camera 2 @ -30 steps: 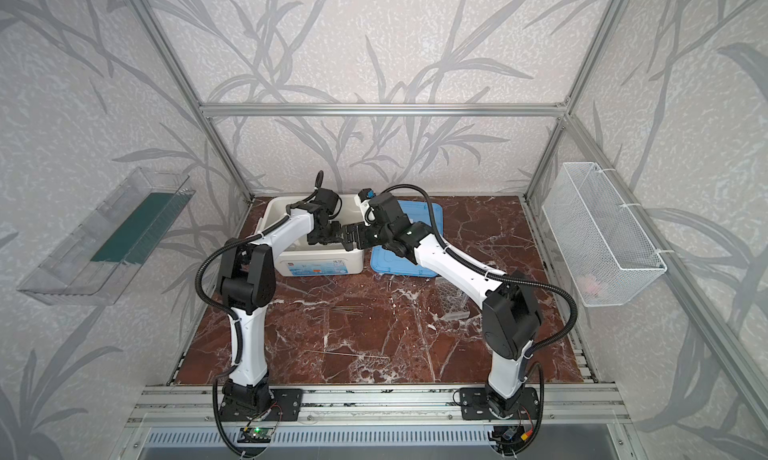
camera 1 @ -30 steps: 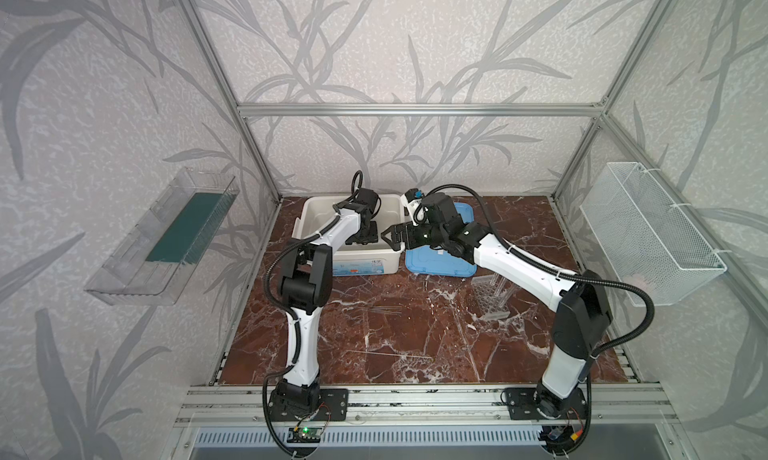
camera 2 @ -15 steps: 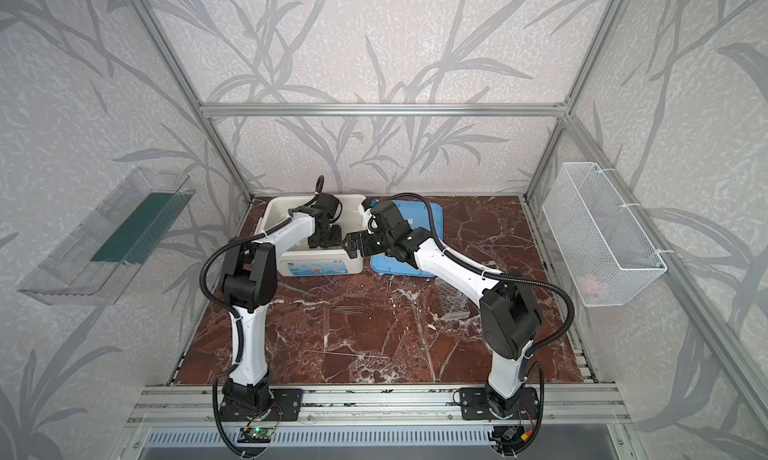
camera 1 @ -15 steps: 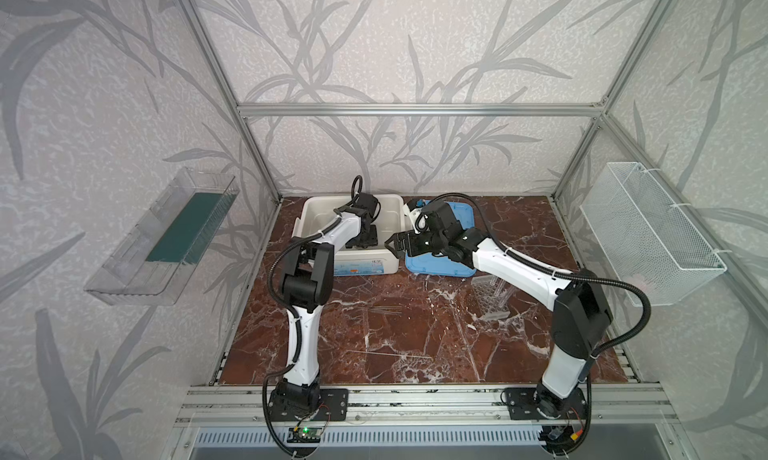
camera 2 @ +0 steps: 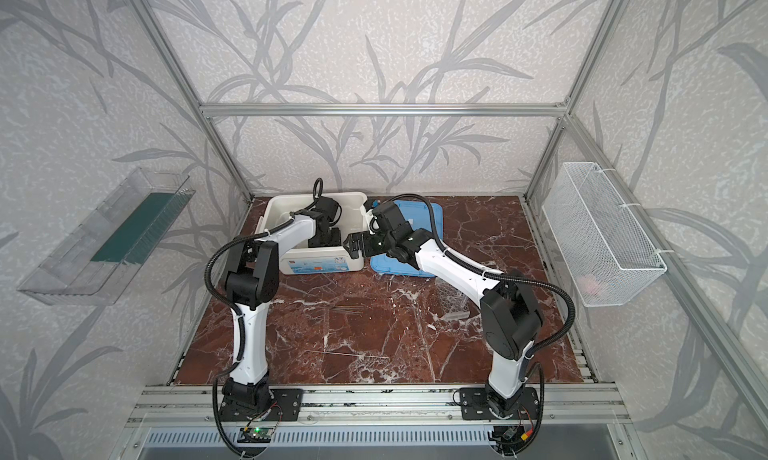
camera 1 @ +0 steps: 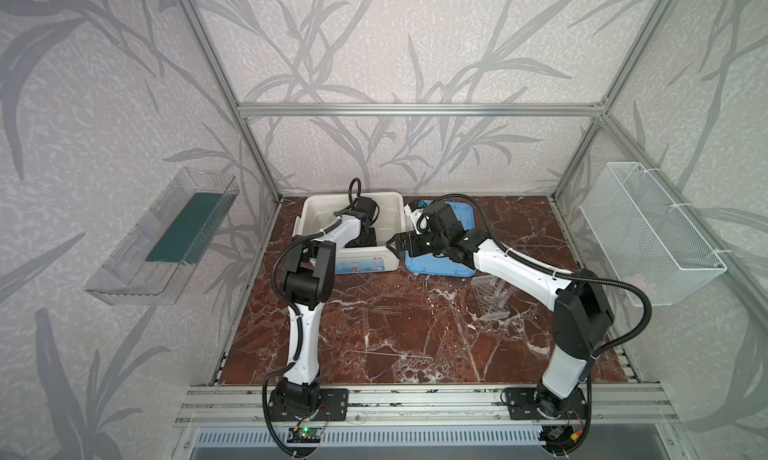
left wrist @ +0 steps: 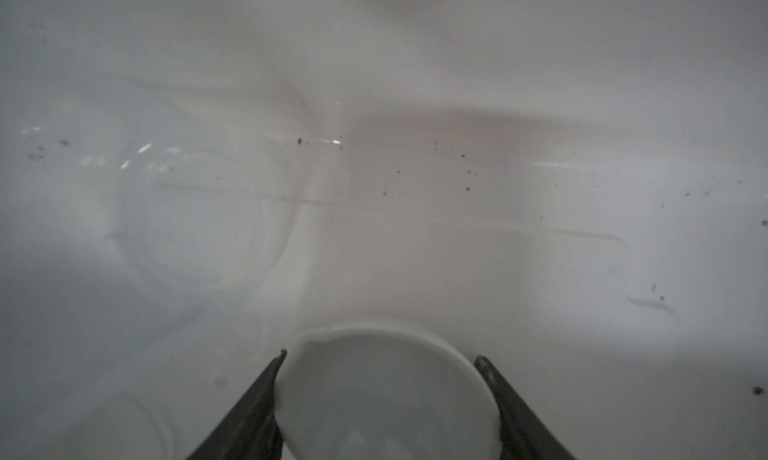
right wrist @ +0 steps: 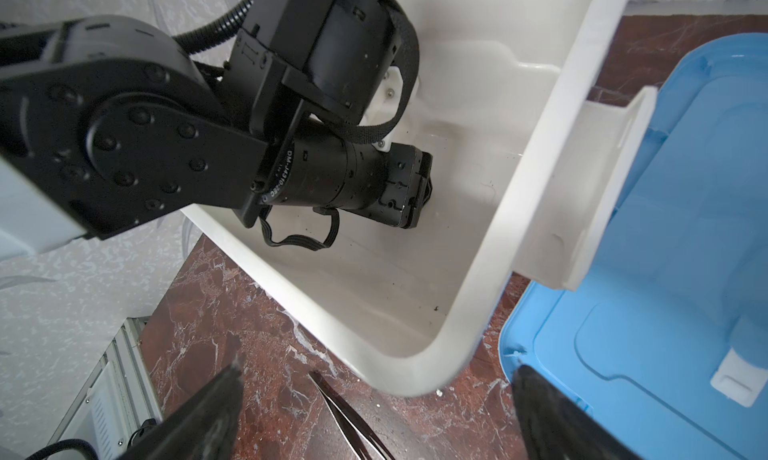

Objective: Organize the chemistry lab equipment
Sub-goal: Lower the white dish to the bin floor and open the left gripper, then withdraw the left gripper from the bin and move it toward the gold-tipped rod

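Observation:
I can open my left gripper now: the small white round dish (left wrist: 386, 395) would land on the bottom of the bin next to the clear beaker.
My left gripper (left wrist: 380, 356) reaches down inside the big white bin (camera 1: 316, 213), shut on the small white round dish (left wrist: 386, 395), with a finger touching each side of its rim. A clear beaker (left wrist: 195, 221) lies on the bin floor beyond it. My right gripper (camera 1: 392, 244) hovers open and empty over the bin's front right corner (right wrist: 415, 375). The clear holed rack (camera 1: 490, 298) stands on the table under the right forearm. Tweezers (camera 1: 382, 310) lie mid-table, and a thin rod (camera 1: 386, 354) lies nearer the front. The dark tweezers (right wrist: 345, 412) also show below the right gripper.
The blue lid (camera 1: 461, 221) lies flat right of the bin, touching its handle (right wrist: 602, 188). A white wire basket (camera 1: 648, 229) hangs on the right wall and a clear shelf tray (camera 1: 166, 238) on the left wall. Marble tabletop (camera 1: 374, 346) runs to the front rail.
The right arm has drawn back a little toward the front and lowered beside the bin corner. The left gripper has sunk lower into the bin.

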You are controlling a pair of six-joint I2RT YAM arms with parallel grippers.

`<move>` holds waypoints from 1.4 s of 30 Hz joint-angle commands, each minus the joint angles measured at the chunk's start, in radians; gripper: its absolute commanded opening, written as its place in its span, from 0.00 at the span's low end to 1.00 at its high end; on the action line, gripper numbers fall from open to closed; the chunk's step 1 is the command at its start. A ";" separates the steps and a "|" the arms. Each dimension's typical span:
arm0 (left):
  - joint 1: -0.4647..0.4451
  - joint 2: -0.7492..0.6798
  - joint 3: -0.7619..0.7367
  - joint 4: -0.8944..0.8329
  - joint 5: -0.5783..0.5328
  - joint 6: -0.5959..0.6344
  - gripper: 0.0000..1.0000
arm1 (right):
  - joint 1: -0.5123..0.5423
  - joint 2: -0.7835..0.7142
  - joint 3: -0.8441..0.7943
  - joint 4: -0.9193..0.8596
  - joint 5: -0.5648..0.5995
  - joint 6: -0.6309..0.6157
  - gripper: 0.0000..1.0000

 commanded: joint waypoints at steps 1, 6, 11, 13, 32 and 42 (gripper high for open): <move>0.004 0.019 0.000 -0.020 0.000 -0.008 0.48 | -0.009 -0.051 -0.015 0.020 0.009 0.002 0.99; 0.004 -0.012 -0.008 -0.016 0.003 -0.013 0.61 | -0.008 -0.062 -0.023 0.022 0.009 0.003 0.99; 0.004 -0.037 -0.002 -0.024 0.003 -0.008 0.68 | -0.009 -0.075 -0.030 0.020 0.011 0.003 0.99; 0.004 -0.051 -0.003 -0.025 0.005 -0.008 0.72 | -0.008 -0.081 -0.031 0.017 0.012 0.003 0.99; 0.003 -0.201 0.028 -0.076 0.005 0.001 0.99 | -0.011 -0.212 -0.054 -0.047 0.043 -0.031 0.99; 0.003 -0.426 -0.013 -0.095 0.074 0.044 0.99 | -0.029 -0.402 -0.183 -0.053 0.032 -0.061 1.00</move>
